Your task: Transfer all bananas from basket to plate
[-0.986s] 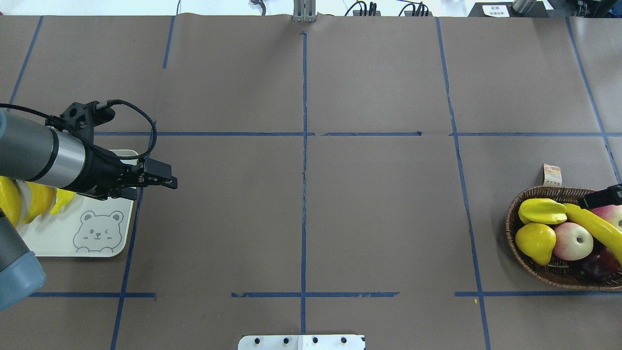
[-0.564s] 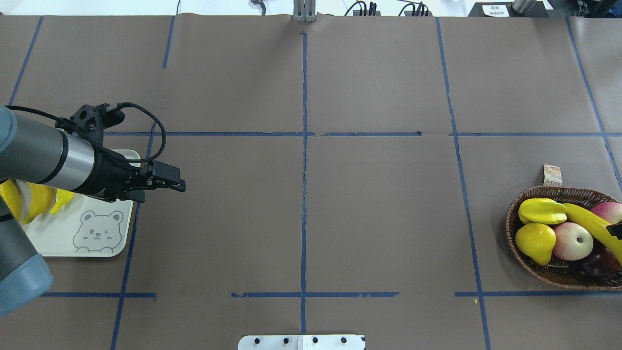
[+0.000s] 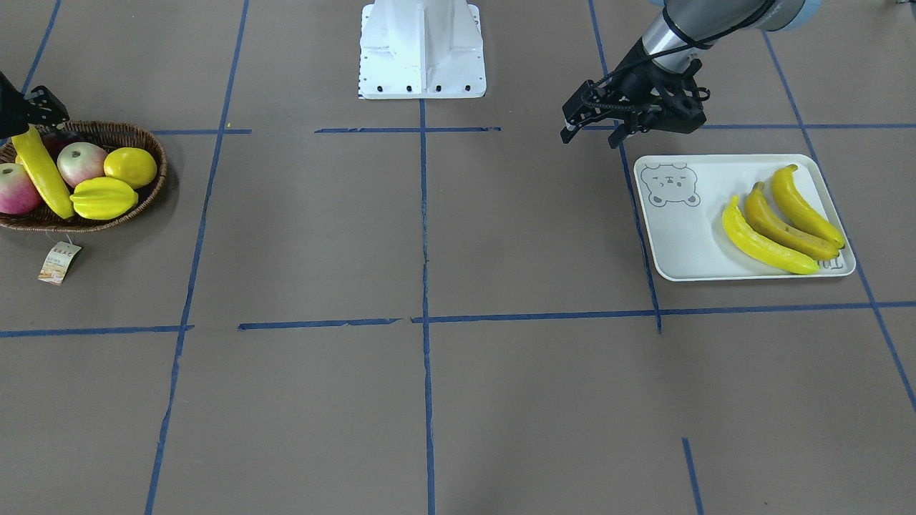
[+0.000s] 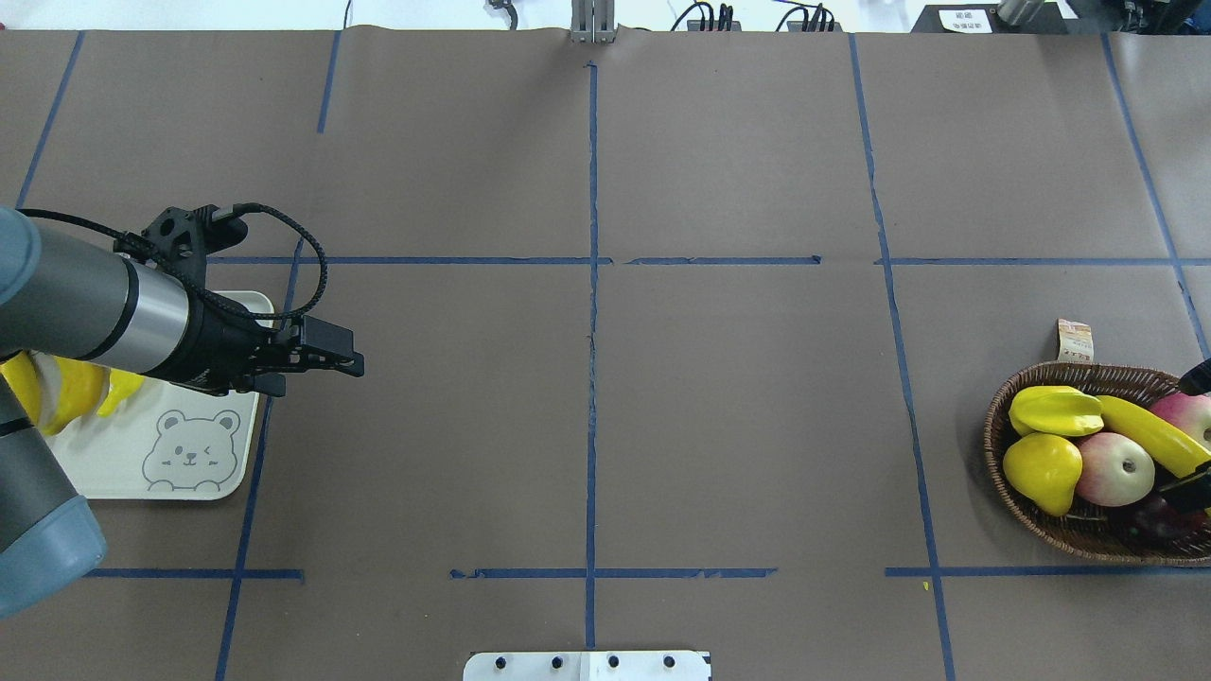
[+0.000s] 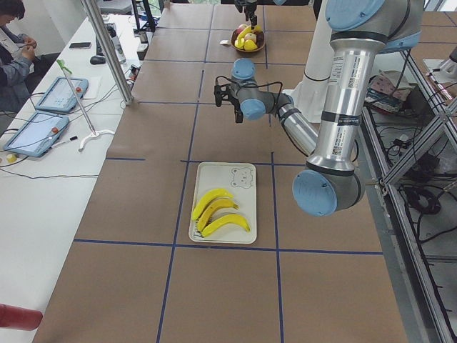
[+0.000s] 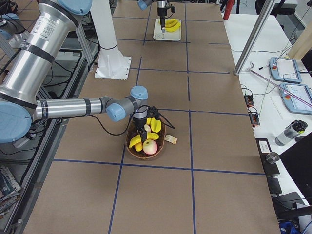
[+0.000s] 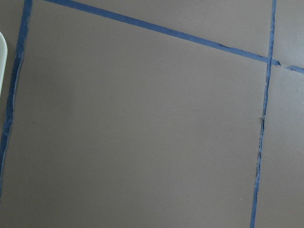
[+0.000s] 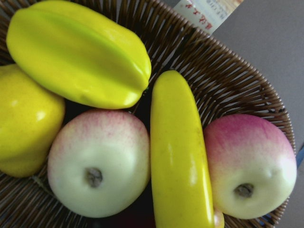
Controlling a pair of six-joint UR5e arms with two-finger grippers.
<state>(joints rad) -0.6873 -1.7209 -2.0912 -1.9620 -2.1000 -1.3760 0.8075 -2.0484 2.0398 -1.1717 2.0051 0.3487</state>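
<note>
My right gripper picks up the banana [image 3: 23, 137] by its middle next, since it's already over that part of the banana in the basket [image 3: 162, 172], with a finger on either side.
One yellow banana [image 3: 43, 175] lies in the wicker basket [image 3: 162, 172] between two apples; it also shows in the overhead view [image 4: 1140, 435] and fills the middle of the right wrist view [image 8: 178, 156]. My right gripper [image 4: 1194, 431] is open over the banana's middle, one finger on each side; the front view [image 3: 25, 118] also shows it. Three bananas [image 3: 780, 229], one brownish, lie side by side on the bear plate [image 3: 680, 236]. My left gripper [image 3: 590, 136] is open and empty, hovering just beside the plate's bear corner [image 4: 104, 463].
The basket [image 4: 990, 445] also holds a starfruit [image 3: 104, 198], a lemon [image 3: 130, 167], two apples [image 3: 81, 163] and a dark fruit. A paper tag [image 3: 59, 262] hangs outside the basket. Blue tape lines cross the brown table. The robot's white base [image 3: 422, 50] is at the back middle.
My left gripper has moved slightly right, away from the plate. My right gripper has shifted from the basket's far rim to over the banana's middle.
</note>
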